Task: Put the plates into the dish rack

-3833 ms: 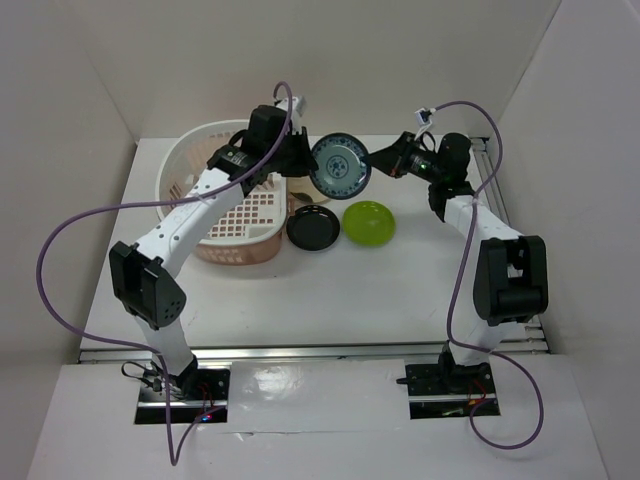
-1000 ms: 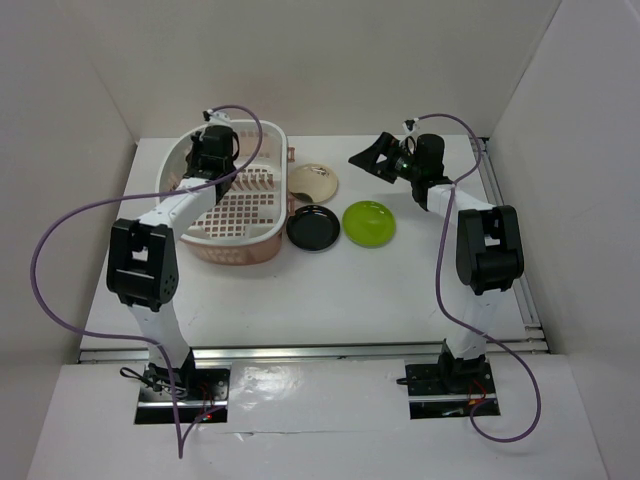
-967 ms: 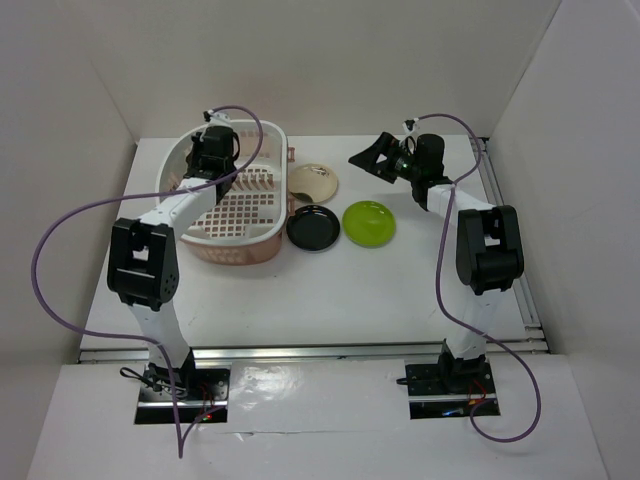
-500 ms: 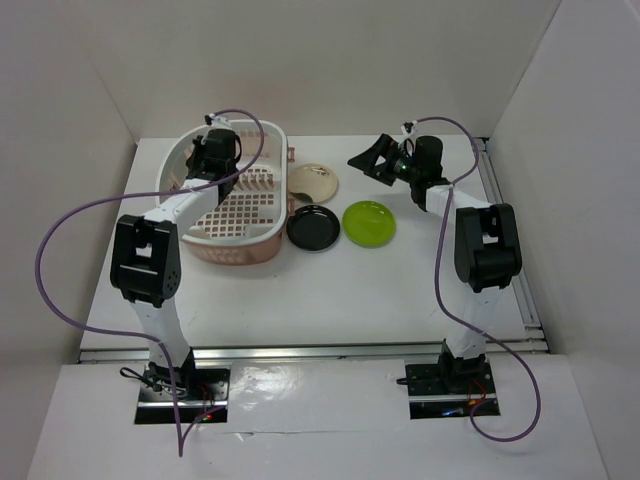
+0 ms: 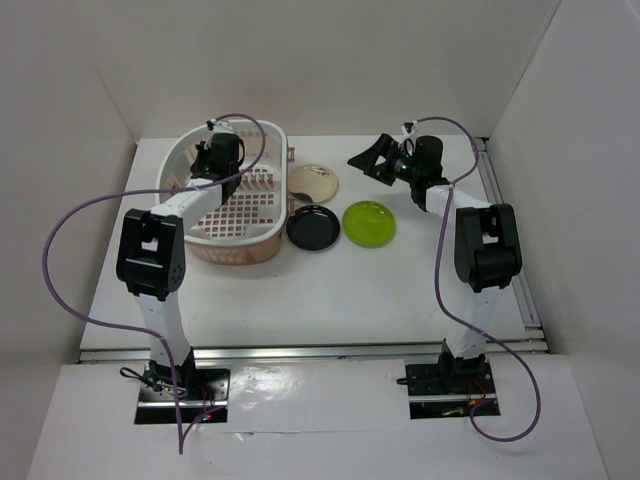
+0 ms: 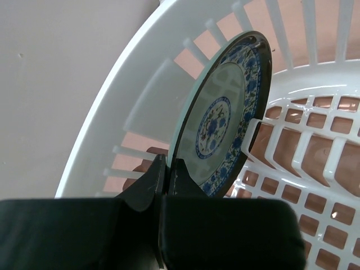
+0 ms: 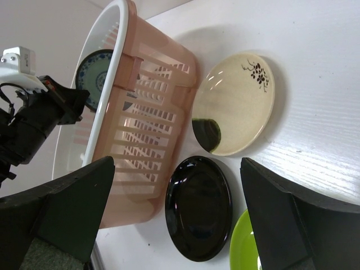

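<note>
I will open my left gripper: the plate would rest on edge between the dish rack's slotted side and the peg.
My left gripper (image 6: pixel 167 169) is shut on the lower rim of the teal-blue patterned plate (image 6: pixel 225 109). It holds the plate on edge inside the dish rack (image 6: pixel 121 121), close to the slotted far wall and beside an upright peg. From above, that gripper (image 5: pixel 213 158) sits over the rack's back left part (image 5: pixel 262 236) and hides the plate. My right gripper (image 5: pixel 362 162) hangs open and empty, above and behind the other plates. The cream plate (image 5: pixel 313 181), the black plate (image 5: pixel 313 227) and the lime green plate (image 5: pixel 369 223) lie flat on the table, right of the rack.
The right wrist view looks down past the open fingers (image 7: pixel 73 202) at the black plate (image 7: pixel 198 208), the cream plate (image 7: pixel 235 104), the green plate's edge (image 7: pixel 244 250) and the rack's pink side (image 7: pixel 146 112). White walls enclose the table.
The teal-blue plate, held earlier in the air between both grippers, has gone with my left gripper into the rack. In the last second the left arm shifted slightly; the right arm barely moved.
</note>
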Available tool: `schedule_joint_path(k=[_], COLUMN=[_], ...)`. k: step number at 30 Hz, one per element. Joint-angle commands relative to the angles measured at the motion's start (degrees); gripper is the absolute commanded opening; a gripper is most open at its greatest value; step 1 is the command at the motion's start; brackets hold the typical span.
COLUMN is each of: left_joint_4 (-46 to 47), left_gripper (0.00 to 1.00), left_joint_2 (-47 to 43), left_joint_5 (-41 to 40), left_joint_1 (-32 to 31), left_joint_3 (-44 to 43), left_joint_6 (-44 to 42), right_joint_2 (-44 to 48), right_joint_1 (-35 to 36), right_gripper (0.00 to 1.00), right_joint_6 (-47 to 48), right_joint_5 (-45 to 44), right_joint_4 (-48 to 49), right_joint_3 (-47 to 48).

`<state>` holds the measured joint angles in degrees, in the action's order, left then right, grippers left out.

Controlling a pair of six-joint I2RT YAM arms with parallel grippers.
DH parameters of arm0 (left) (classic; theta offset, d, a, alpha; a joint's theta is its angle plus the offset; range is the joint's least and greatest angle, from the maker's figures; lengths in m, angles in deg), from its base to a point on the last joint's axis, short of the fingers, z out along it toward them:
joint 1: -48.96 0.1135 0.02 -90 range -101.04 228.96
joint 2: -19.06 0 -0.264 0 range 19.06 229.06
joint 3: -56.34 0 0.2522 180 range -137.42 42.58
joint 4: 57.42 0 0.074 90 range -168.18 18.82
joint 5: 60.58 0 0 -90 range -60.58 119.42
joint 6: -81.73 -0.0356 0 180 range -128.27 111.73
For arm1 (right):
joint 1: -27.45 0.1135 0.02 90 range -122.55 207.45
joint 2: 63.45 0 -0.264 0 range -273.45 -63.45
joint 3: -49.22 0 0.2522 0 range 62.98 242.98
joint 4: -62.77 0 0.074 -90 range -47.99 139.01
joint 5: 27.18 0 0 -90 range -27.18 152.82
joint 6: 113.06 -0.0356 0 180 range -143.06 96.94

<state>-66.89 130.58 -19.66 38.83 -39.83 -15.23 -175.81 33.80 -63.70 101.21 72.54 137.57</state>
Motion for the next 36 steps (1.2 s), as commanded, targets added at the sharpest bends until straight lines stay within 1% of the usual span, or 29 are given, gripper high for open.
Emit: schedule_joint_path(k=[1, 3, 4, 10, 11, 15, 17, 19, 20, 21, 25, 29, 30, 31, 32, 34, 36], left_joint_4=[-1.2, -1.8, -2.6, -3.8, -3.8, -4.9, -4.9, -4.9, -4.9, -4.9, -4.9, -4.9, -4.9, -4.9, -4.9, -7.2, -7.9], left_gripper=[0.0, 0.0, 0.02, 0.02, 0.05, 0.2, 0.22, 0.28, 0.35, 0.38, 0.38, 0.45, 0.45, 0.51, 0.54, 0.56, 0.63], left_joint_2=[1.6, 1.6, 1.6, 2.2, 2.2, 2.7, 2.7, 2.7, 2.7, 3.3, 3.3, 1.3, 0.8, 0.8, 0.2, -1.2, -2.5], left_joint_5=[-0.9, -0.9, -0.4, 0.4, 0.4, 0.4, 0.4, 0.4, 0.4, 0.4, 0.4, 0.4, 0.9, 0.9, 0.9, 3.7, 6.0], left_joint_1=[0.8, 1.3, 1.3, 1.9, 2.4, 2.4, 2.4, 2.4, 2.4, 2.4, 2.4, 2.4, 2.4, 2.4, 2.4, 2.4, 2.4], left_joint_3=[-3.5, -3.5, -4.1, -3.5, -3.5, -4.1, -4.1, -4.1, -4.1, -4.1, -4.7, -4.7, -4.7, -5.2, -6.0, -7.2, -7.2], left_joint_6=[3.6, 4.4, 5.1, 7.0, 7.5, 8.0, 8.0, 8.0, 8.0, 8.0, 8.0, 8.0, 8.0, 8.0, 8.0, 9.5, 9.5], right_joint_2=[-0.1, -0.1, -0.1, -0.1, -0.1, 0.5, 0.5, 0.5, 0.5, -0.1, -0.1, -0.1, -0.6, -0.6, -0.6, -0.6, -0.6], right_joint_1=[-0.3, -0.3, -0.3, -0.3, -0.3, -0.3, -0.3, -0.3, -0.3, -0.3, -0.3, -0.3, -0.3, -0.3, -0.3, -0.3, -0.3], right_gripper=[1.0, 1.0, 1.0, 1.0, 1.0, 1.0, 1.0, 1.0, 1.0, 1.0, 1.0, 1.0, 1.0, 1.0, 1.0, 1.0, 1.0], right_joint_6=[0.0, 0.0, 0.0, 0.0, 0.0, 0.0, 0.0, 0.0, 0.0, 0.0, 0.0, 0.0, 0.0, 0.0, 0.0, 0.6, 1.4], right_joint_5=[0.8, 0.8, 0.8, 0.8, 0.8, 0.8, 1.3, 1.3, 1.3, 1.3, 1.9, 1.9, 1.9, 1.9, 1.3, -0.2, -1.6], right_joint_4=[3.4, 3.4, 3.4, 3.4, 3.4, 4.0, 4.0, 4.0, 4.0, 4.0, 4.0, 4.0, 4.0, 4.0, 3.1, 1.4, -0.3], right_joint_3=[1.1, 1.1, 1.1, 0.5, 0.5, 0.5, 0.5, 0.5, 0.5, 0.5, 0.5, 1.0, 1.0, 1.0, 1.0, 1.0, 1.5])
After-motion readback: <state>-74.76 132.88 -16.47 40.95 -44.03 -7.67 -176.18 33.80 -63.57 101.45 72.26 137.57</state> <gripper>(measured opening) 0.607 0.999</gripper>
